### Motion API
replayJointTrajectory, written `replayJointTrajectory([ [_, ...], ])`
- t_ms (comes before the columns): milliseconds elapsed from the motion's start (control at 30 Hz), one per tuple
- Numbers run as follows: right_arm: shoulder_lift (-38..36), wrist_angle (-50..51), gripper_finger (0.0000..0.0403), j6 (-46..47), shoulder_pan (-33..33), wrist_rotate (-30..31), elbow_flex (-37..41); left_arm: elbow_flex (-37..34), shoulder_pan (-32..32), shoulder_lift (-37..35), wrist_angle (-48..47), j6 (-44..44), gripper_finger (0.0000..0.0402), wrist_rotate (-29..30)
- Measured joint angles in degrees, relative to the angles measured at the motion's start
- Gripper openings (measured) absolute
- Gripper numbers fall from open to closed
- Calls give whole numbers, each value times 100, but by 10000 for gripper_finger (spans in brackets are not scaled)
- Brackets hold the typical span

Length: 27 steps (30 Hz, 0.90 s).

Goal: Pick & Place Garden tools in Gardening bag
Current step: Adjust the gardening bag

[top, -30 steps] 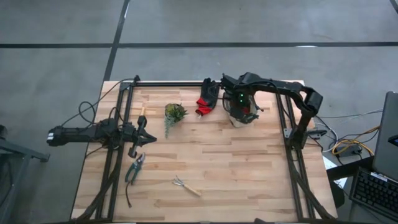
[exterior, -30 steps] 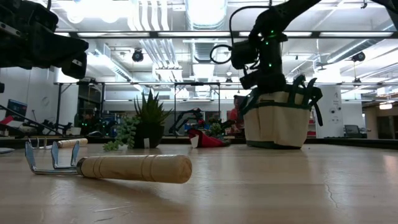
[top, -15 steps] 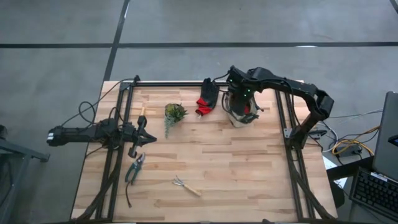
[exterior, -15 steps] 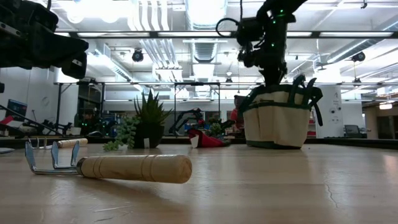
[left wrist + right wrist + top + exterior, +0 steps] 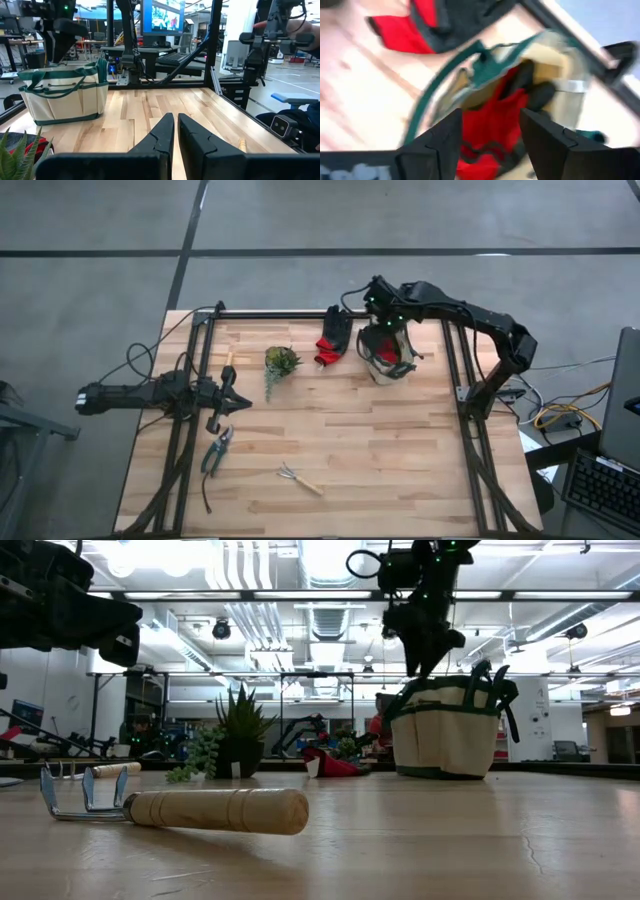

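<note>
Before packing the black-and-red glove (image 5: 327, 356) from the table, my right gripper should next close at the gardening bag and shift the bag.
The beige gardening bag (image 5: 388, 358) with green trim stands upright on its base at the table's far right (image 5: 445, 730). A red glove (image 5: 492, 125) lies inside it, beside something dark (image 5: 532, 87). My right gripper (image 5: 490, 137) hangs open above the bag's mouth (image 5: 420, 660), holding nothing. A black-and-red glove (image 5: 333, 338) lies flat just left of the bag. Green-handled pruners (image 5: 216, 450) and a wooden-handled hand fork (image 5: 300, 478) lie near the front. My left gripper (image 5: 238, 397) waits shut at the table's left (image 5: 175, 135).
A small leafy plant (image 5: 281, 362) stands between my left gripper and the gloves. Black frame rails (image 5: 195, 380) run along both sides and the far edge. Bare wood (image 5: 400, 450) lies at the middle and near right.
My right gripper has risen out of the bag's mouth and drawn toward the far edge, with nothing in its fingers. The red glove stays inside the bag, and the bag has not moved.
</note>
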<state>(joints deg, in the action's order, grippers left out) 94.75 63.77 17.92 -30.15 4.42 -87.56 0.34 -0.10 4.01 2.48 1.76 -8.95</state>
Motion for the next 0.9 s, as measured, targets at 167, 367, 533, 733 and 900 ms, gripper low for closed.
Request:
replayJointTrajectory([
  [167,209,-35,185,114,31,-287,4,0,1,0,0,0,28,0],
  [367,299,-190,185,113,35,-299,1,0,0,-2,0,0,28,0],
  [533,303,-213,187,115,39,-312,-2,0,1,0,0,0,28,0],
  [733,467,-252,175,117,79,-335,49,0,2,-1,0,0,28,0],
  [900,562,-236,141,5,74,-344,60,0,0,0,0,0,28,0],
])
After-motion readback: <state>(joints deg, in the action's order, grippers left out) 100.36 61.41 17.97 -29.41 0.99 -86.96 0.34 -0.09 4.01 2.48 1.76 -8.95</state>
